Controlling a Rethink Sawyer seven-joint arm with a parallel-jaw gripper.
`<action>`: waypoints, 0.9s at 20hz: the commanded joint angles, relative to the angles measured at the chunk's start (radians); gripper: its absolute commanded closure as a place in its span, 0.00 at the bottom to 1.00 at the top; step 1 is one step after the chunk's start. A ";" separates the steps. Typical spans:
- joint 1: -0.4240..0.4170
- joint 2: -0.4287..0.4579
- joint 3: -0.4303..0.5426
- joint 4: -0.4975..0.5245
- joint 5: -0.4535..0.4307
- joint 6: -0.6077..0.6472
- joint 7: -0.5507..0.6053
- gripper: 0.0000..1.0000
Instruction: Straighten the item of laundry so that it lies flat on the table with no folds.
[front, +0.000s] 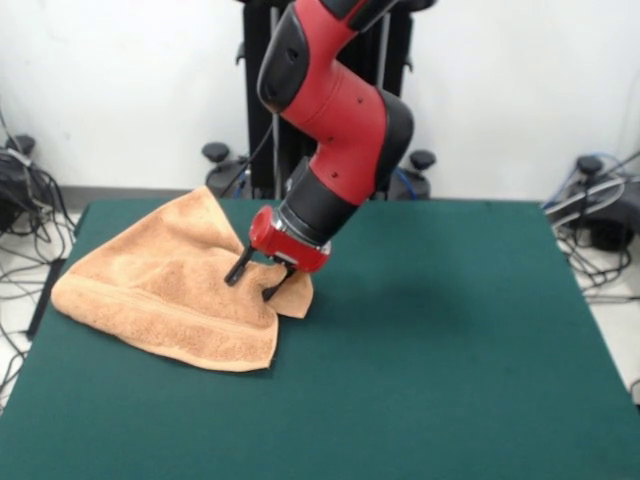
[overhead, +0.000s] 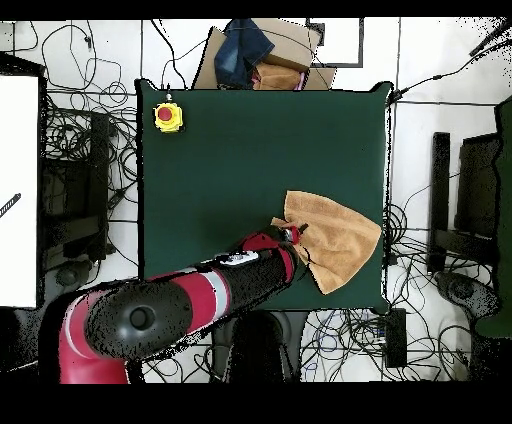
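Next, my gripper will pinch the towel (front: 165, 285) by the raised fold (front: 261, 273) beside its small flap, since the banded part lies spread against the table.
The peach-orange towel (front: 165, 285) lies crumpled on the left part of the dark green table (front: 430, 340), with its far corner near the table's far edge and a small flap folded over at its right side. My gripper (front: 256, 281) is down on the towel's right edge, beside that flap. Its two black fingers (front: 238, 270) stand apart with towel between them. In the overhead view the towel (overhead: 338, 242) lies near the table's (overhead: 250, 170) right edge, and the gripper (overhead: 297, 238) is at the towel's left edge.
A yellow box with a red button (overhead: 168, 116) sits on a table corner. A cardboard box with clothes (overhead: 262, 55) lies beyond the table's edge opposite the robot. Cables and stands (front: 600, 210) surround the table on the floor.
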 joint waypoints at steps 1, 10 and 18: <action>0.001 -0.031 0.055 -0.014 0.024 0.156 0.131 0.00; 0.018 -0.055 0.036 -0.008 0.010 0.256 0.125 0.00; 0.047 -0.009 0.020 -0.036 0.047 0.110 0.184 0.00</action>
